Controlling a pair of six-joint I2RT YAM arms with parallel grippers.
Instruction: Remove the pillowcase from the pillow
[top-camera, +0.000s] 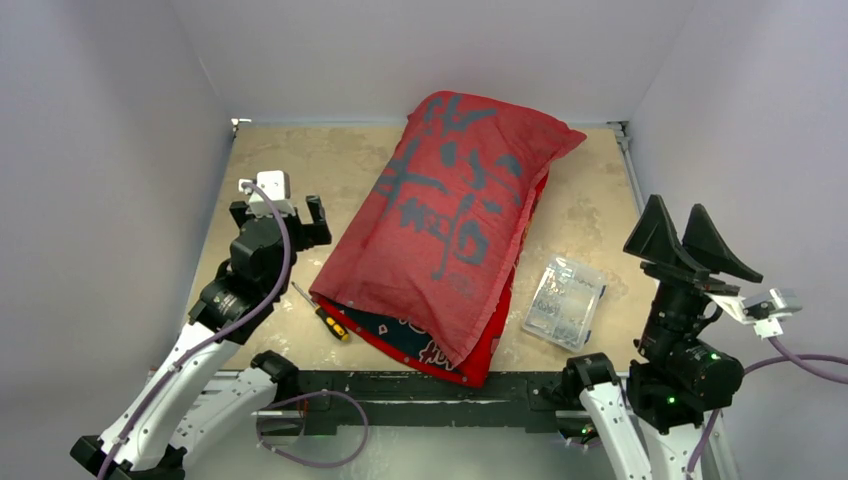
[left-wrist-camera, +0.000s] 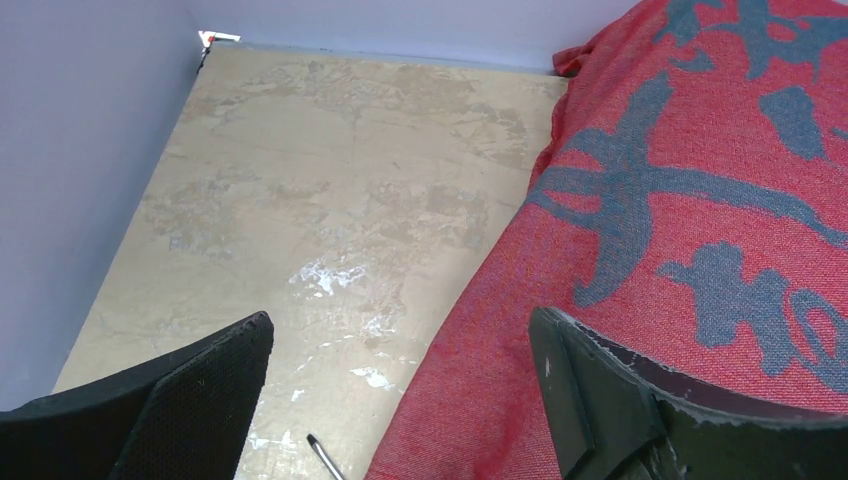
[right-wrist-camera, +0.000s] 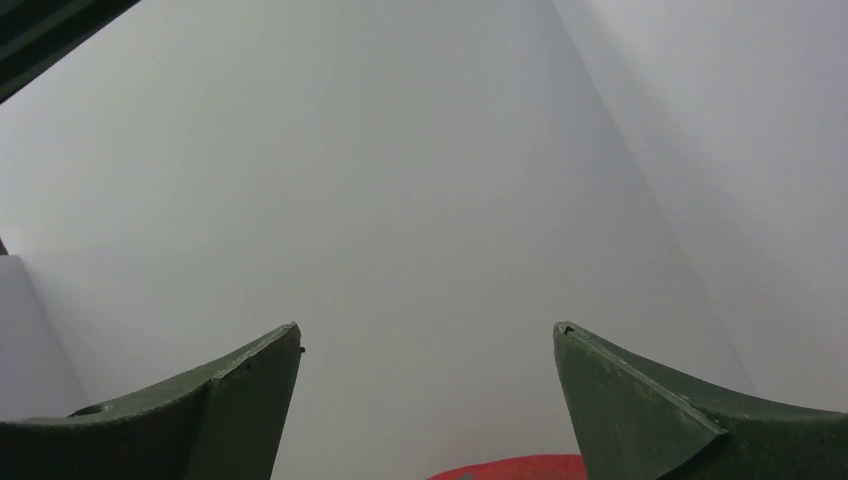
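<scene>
The left gripper grabs the red pillowcase by the cloth near the middle of its printed top face next, leaving the red pillowcase's open end (top-camera: 400, 334) free for the pillow.
The red pillowcase (top-camera: 450, 220) with grey-blue brushstroke marks lies diagonally across the middle of the table. Its open end faces the near edge, where the navy inner side (top-camera: 400, 332) shows. The pillow is hidden inside it. My left gripper (top-camera: 280, 212) is open and empty beside the pillowcase's left edge. In the left wrist view the left gripper (left-wrist-camera: 400, 330) straddles the edge of the red cloth (left-wrist-camera: 680, 200). My right gripper (top-camera: 680, 215) is open and empty, raised at the right, pointing up and back. In the right wrist view the right gripper (right-wrist-camera: 428, 335) faces the wall, with a sliver of red cloth (right-wrist-camera: 510, 468) below.
A screwdriver (top-camera: 322, 313) with a yellow and dark handle lies by the pillowcase's near left corner; its tip shows in the left wrist view (left-wrist-camera: 325, 455). A clear plastic box (top-camera: 565, 300) lies right of the pillowcase. Grey walls surround the tan table (top-camera: 330, 160).
</scene>
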